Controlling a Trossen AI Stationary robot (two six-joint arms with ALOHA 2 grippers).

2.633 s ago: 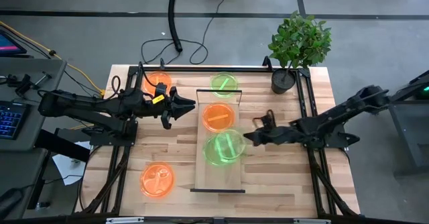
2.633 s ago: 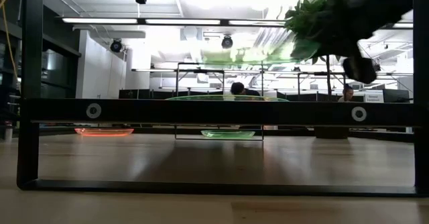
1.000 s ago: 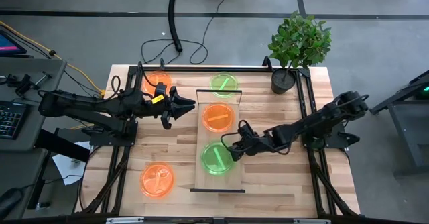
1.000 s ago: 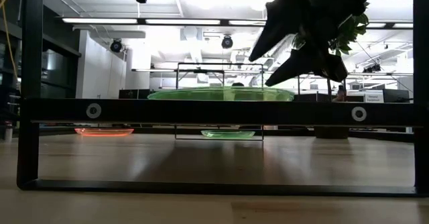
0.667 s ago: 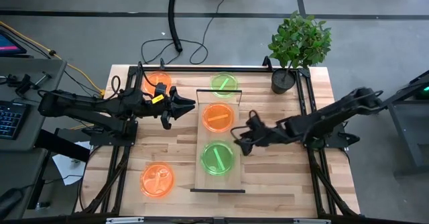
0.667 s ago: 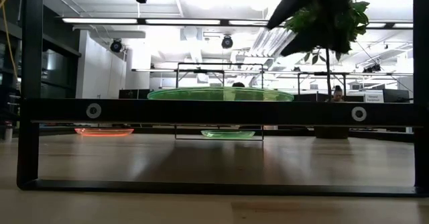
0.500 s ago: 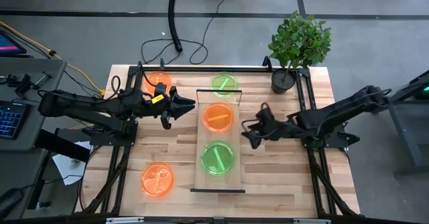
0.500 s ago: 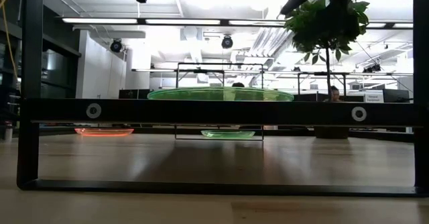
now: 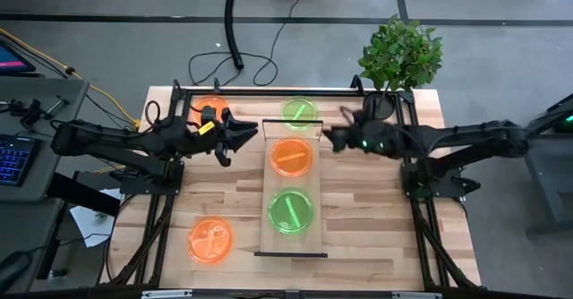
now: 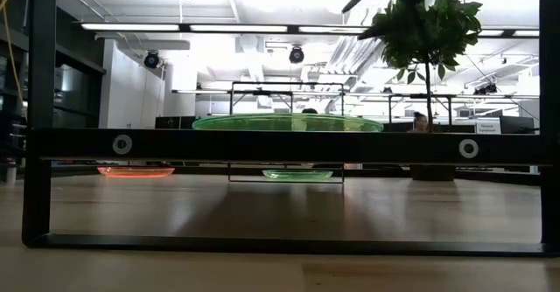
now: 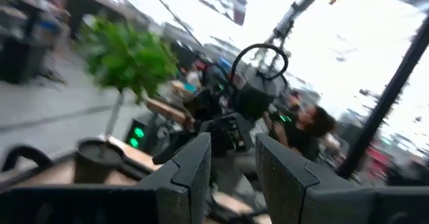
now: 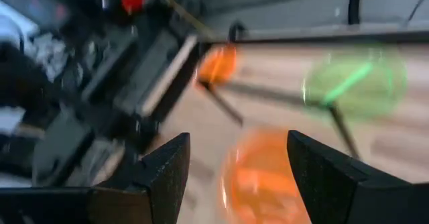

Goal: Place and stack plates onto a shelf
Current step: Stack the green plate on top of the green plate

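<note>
Next, the right gripper grabs the loose green plate by its rim [image 9: 314, 111], to stack it on the shelf's green plate [image 9: 290, 210].
The shelf [image 9: 269, 183], a light board in a black frame, stands mid-table. On it lie an orange plate [image 9: 292, 157] and, nearer, a green plate [image 9: 291, 210], which the low view shows edge-on [image 10: 287, 123]. On the tabletop rest a green plate [image 9: 299, 111] at the shelf's far end, an orange plate [image 9: 212, 108] far left and an orange plate [image 9: 209, 240] near left. My right gripper [image 9: 333, 134] hangs open and empty above the table, right of the shelf's far end. My left gripper [image 9: 243, 134] stands open and empty left of the shelf.
A potted plant [image 9: 398, 62] stands at the table's far right corner, just behind my right gripper. Black frame rails [image 9: 407, 156] run along the table's sides. Bare board shows at the shelf's near end [image 9: 291, 243].
My right gripper has risen from beside the near green plate and swung toward the table's far edge, to beside the shelf's far end. The green plate has gone from tilted to flat on the shelf. My left gripper has shifted a little toward the far edge.
</note>
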